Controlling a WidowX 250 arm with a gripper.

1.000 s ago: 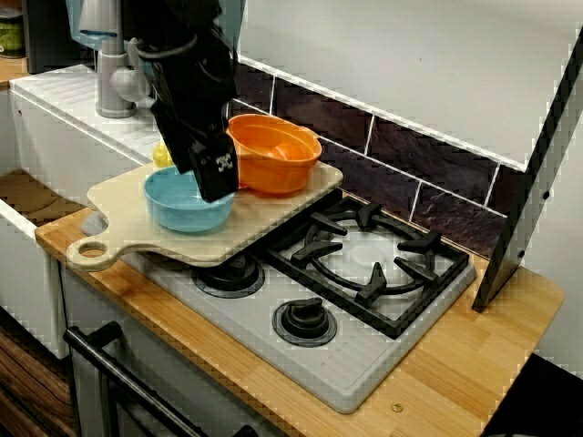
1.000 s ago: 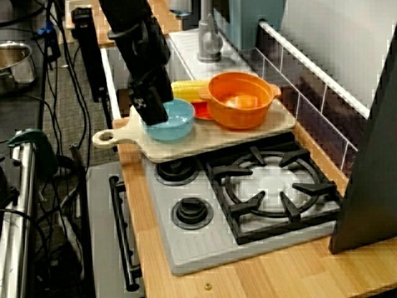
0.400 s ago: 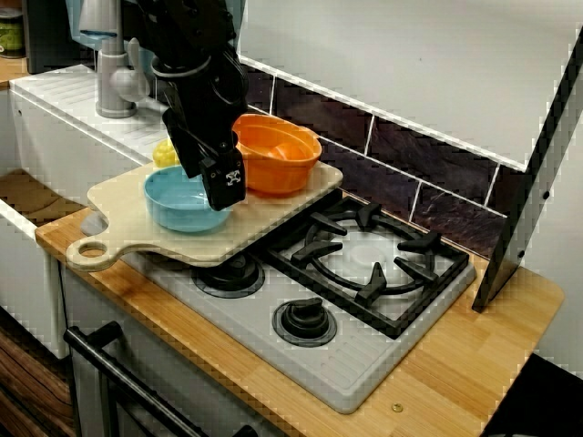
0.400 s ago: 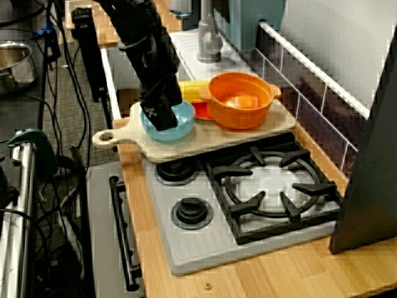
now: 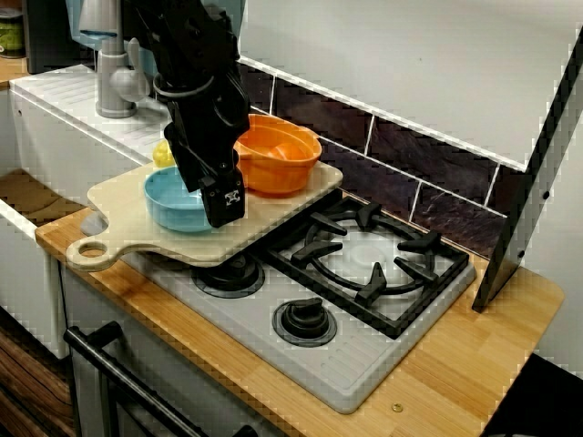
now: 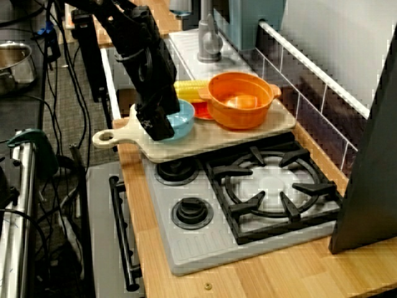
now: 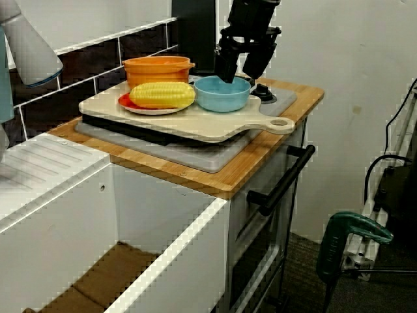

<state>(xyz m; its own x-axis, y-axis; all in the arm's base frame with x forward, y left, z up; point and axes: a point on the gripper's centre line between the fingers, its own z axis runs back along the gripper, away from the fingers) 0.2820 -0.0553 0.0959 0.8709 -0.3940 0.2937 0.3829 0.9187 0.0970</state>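
My gripper grabs the light blue bowl by its rim (image 5: 193,205) next. Then it moves the bowl from the cutting board onto the burner grate (image 5: 366,255).
My black gripper (image 7: 238,73) is open, its two fingers spread at the stove-side rim of a light blue bowl (image 7: 221,95). Whether a finger touches the rim, I cannot tell. In the front view the gripper (image 5: 224,206) covers the right part of the blue bowl (image 5: 171,197). From high along the counter, the gripper (image 6: 158,128) hides the bowl's (image 6: 182,118) left half. The bowl rests on a pale wooden cutting board (image 7: 195,122), beside an orange pot (image 7: 158,68) and a corn cob (image 7: 161,94) on a red plate (image 7: 126,102).
The board lies over the left burners of a grey gas stove (image 5: 369,259). A white sink (image 7: 39,176) and a faucet (image 5: 114,82) stand past the board's long side away from the stove. A dark slanted panel (image 5: 528,182) rises at the counter's right end. An oven handle (image 7: 280,182) juts out below.
The gripper has come down and shifted across the blue bowl toward its stove-side rim. Bowl, pot and corn have stayed put.
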